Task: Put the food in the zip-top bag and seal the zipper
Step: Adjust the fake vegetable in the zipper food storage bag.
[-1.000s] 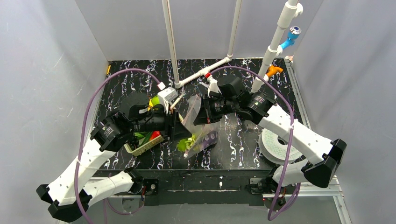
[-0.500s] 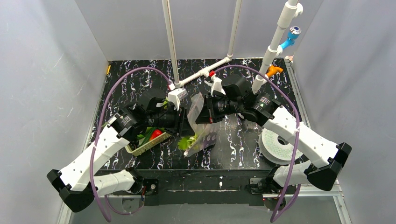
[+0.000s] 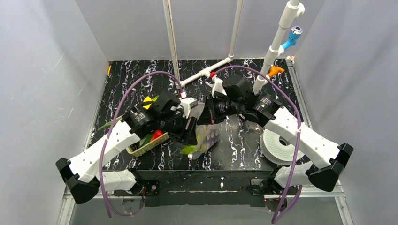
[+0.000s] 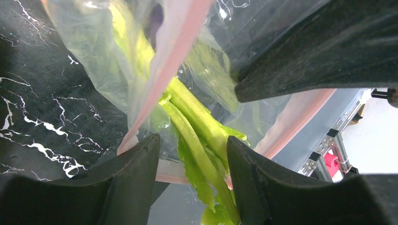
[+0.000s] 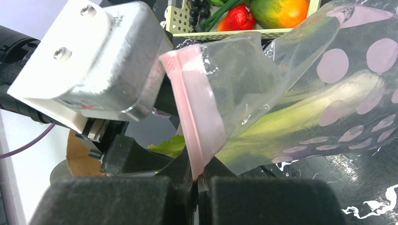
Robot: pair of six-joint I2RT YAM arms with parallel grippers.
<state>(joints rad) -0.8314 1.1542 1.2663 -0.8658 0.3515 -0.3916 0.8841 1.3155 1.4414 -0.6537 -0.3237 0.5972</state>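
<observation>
The left gripper grabs the leafy green vegetable (image 5: 305,108) by the leaves sticking out of the bag's opening (image 5: 168,146) next, to tuck the vegetable wholly inside the zip-top bag.
The clear zip-top bag (image 3: 207,138) with purple dots hangs at the table's middle. My right gripper (image 3: 202,117) is shut on its pinkish zipper (image 5: 187,108) and holds the mouth up; in the right wrist view the strip runs down between my closed fingers (image 5: 196,174). A green-white celery bunch (image 5: 305,108) lies inside the bag, its leaves (image 4: 197,122) sticking out of the mouth. My left gripper (image 4: 192,140) is at the mouth (image 3: 191,133), jaws apart, straddling the leaves. The leaves touch only the right finger. More food stays in the basket: a red piece (image 3: 157,134), grapes (image 5: 199,7), an orange-green fruit (image 5: 277,9).
The perforated pale yellow-green plastic basket (image 3: 141,150) sits left of the bag under my left arm. A white tape roll (image 3: 277,145) lies at the right. White pipes (image 3: 206,71) cross the back of the black marbled table.
My left arm came down at the bag's mouth. My right gripper kept hold of the zipper edge and barely moved.
</observation>
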